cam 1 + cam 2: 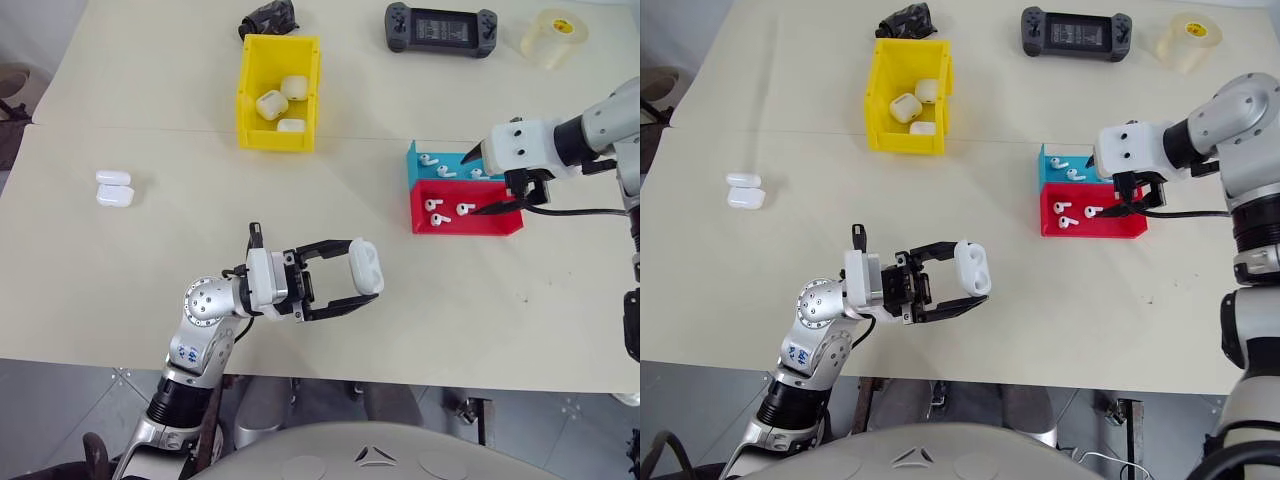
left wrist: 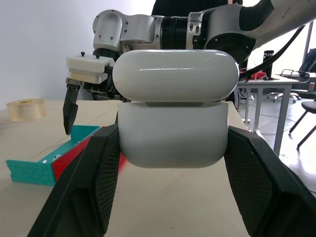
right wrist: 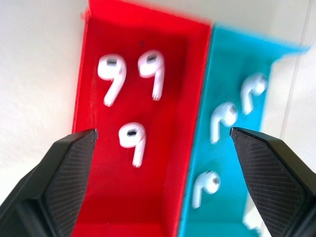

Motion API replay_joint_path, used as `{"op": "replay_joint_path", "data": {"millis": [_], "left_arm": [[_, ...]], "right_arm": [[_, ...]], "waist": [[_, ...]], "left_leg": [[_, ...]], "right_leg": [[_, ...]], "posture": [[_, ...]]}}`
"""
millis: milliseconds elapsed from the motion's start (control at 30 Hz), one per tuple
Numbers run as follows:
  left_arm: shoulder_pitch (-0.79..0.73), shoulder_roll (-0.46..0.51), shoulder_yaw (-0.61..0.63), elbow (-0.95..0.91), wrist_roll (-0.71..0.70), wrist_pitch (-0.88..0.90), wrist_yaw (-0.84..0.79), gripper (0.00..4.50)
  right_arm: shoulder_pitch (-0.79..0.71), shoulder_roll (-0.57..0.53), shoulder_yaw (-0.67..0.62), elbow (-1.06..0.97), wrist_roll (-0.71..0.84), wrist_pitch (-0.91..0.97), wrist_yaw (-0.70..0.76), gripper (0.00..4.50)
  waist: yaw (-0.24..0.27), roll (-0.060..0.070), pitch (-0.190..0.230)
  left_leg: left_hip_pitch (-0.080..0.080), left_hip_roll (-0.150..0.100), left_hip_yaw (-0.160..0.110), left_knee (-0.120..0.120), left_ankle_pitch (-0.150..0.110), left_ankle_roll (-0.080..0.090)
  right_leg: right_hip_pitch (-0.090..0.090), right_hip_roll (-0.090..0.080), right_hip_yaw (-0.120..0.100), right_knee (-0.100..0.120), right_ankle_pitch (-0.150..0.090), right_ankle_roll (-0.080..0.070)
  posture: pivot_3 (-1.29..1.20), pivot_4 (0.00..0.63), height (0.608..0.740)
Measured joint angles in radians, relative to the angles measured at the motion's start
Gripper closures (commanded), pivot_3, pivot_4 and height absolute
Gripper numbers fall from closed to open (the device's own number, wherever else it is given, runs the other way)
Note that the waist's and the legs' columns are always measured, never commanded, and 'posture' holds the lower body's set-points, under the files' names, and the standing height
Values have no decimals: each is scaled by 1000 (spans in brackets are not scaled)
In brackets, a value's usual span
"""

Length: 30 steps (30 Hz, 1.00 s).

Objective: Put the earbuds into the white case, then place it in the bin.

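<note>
My open fingers are high over the white earbud in the right wrist view, so my right gripper lowers before it closes on the earbud.
My left gripper (image 1: 362,272) is shut on the white case (image 1: 366,266) and holds it above the table's near middle, pointing right. The left wrist view shows the white case (image 2: 173,113) squeezed between both black fingers (image 2: 94,173). My right gripper (image 3: 163,132) stands open and points down over the red tray (image 1: 462,226) and the blue tray (image 1: 440,160). Three earbuds (image 3: 132,143) lie in the red tray (image 3: 168,197). Three more earbuds (image 3: 222,118) lie in the blue one. The yellow bin (image 1: 275,135) stands at the far middle with three white cases inside.
One more white case lies at the table's left. A handheld game console (image 1: 440,28), a roll of tape (image 1: 553,37) and a dark crumpled object (image 1: 268,18) line the far edge. The table's front edge runs just below my left arm.
</note>
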Motion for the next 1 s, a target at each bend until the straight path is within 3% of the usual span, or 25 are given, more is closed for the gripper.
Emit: {"op": "replay_joint_path", "data": {"millis": [200, 533, 633, 767, 1000], "left_arm": [[-14, 5, -1, 2, -2, 0, -10, 1727], [-46, 8, -2, 4, -16, 1, -33, 1727], [-47, 7, -2, 4, -17, 1, -33, 1727], [-47, 8, -3, 4, -18, 1, -33, 1727], [-45, 13, -3, 4, -21, 9, -33, 1727]], "right_arm": [[113, -19, 12, -96, 11, 71, -1, 0], [114, 18, 32, -12, -59, 26, -33, 0], [102, 31, 35, 9, -71, 4, -37, 617], [96, 44, 36, 26, -81, -19, -40, 1895], [83, 58, 36, 36, -84, -37, -41, 1895]], "waist": [[0, 0, 0], [-3, 0, 0], [-4, 0, 0], [-4, 0, 0], [-4, 0, 0]], "left_leg": [[0, -1, 0, 0, 0, 1], [0, 0, 0, 1, 0, 0], [0, 0, 0, 1, 0, 0], [0, 0, 0, 1, 0, 0], [0, 0, 0, 3, 0, 0]], "right_leg": [[0, -1, 0, 0, 0, 0], [1, 0, 0, 0, 0, 0], [1, 0, 0, 0, 0, 0], [1, 0, -1, 1, 0, 0], [1, 0, -1, 2, 0, 0]], "posture": [[0, 150, 740], [0, 150, 740], [0, 150, 740], [0, 150, 740], [0, 150, 740]]}}
